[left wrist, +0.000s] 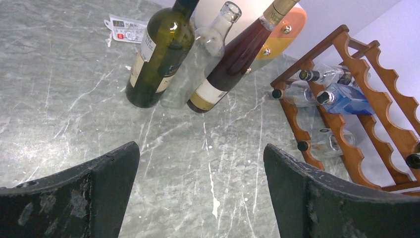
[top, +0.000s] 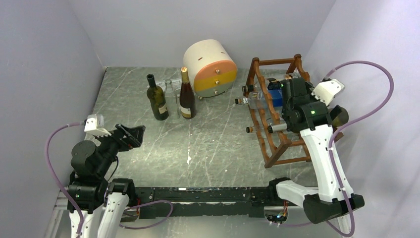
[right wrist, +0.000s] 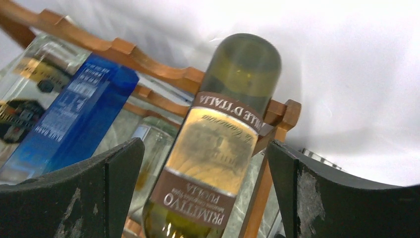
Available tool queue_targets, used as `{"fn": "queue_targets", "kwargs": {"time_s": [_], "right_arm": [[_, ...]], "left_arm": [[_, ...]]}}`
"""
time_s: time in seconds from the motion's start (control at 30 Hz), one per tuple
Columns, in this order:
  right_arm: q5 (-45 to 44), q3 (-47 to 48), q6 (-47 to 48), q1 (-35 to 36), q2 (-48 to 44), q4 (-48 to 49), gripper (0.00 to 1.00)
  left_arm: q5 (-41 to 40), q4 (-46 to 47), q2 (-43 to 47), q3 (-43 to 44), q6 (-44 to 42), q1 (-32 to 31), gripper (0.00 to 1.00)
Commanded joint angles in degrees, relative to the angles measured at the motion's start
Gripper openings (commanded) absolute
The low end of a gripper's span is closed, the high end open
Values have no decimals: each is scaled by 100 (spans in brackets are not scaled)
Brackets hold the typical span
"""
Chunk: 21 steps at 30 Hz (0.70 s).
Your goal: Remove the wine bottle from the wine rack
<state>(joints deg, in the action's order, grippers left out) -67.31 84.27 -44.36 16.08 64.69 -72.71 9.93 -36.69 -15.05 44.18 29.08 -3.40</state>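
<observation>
The rack (top: 289, 145) still shows between the green bottle and my right gripper's fingers, so they should move about 5 cm outward and about 4 cm to the left before the gripper closes on the bottle.
The reddish-brown wine rack (top: 289, 145) stands at the right of the table, and also shows in the left wrist view (left wrist: 376, 94) and the right wrist view (right wrist: 124, 49). A green wine bottle (right wrist: 218, 148) with a brown and cream "Primitivo" label lies on the rack's near upper tier. Its base shows beside the arm in the top view (top: 340, 117). My right gripper (right wrist: 203, 148) is open over this bottle, one finger on each side, not touching it. My left gripper (top: 130, 135) is open and empty above the table at the near left (left wrist: 200, 148).
A dark green bottle (top: 157, 99), a clear bottle (top: 171, 91) and a red-brown bottle (top: 186, 96) stand at the back middle. A round cream-and-orange drawer box (top: 210, 67) is behind them. A blue bottle (right wrist: 74, 114) and clear bottles lie in the rack.
</observation>
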Motion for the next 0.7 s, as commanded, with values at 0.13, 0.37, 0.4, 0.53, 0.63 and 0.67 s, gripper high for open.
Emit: {"fn": "queue_targets", "kwargs": {"time_s": [0.13,0.37,0.4,0.53,0.63,0.67], "right_arm": [[519,-383,-126,-1054,-97,667,100],[1232,-588,-225,-1375,-50,1091,100],[1256,-594,-333,-1391,-12,1049,100],[1527,-636,-738,-1514,124,948,100],[1739,-598,-1143,-1558,231,792,100],[1788,-578,-1277,-1570,294,696,100]], "left_arm": [[142,188,40,-50,-96,-56,99],[146,179,21,-39,-96,-55,99],[132,179,22,-42,-88,-56,99],[123,179,27,-50,-83,-48,99],[122,173,15,-41,-87,-49,99],[115,171,20,-36,-80,-49,99]]}}
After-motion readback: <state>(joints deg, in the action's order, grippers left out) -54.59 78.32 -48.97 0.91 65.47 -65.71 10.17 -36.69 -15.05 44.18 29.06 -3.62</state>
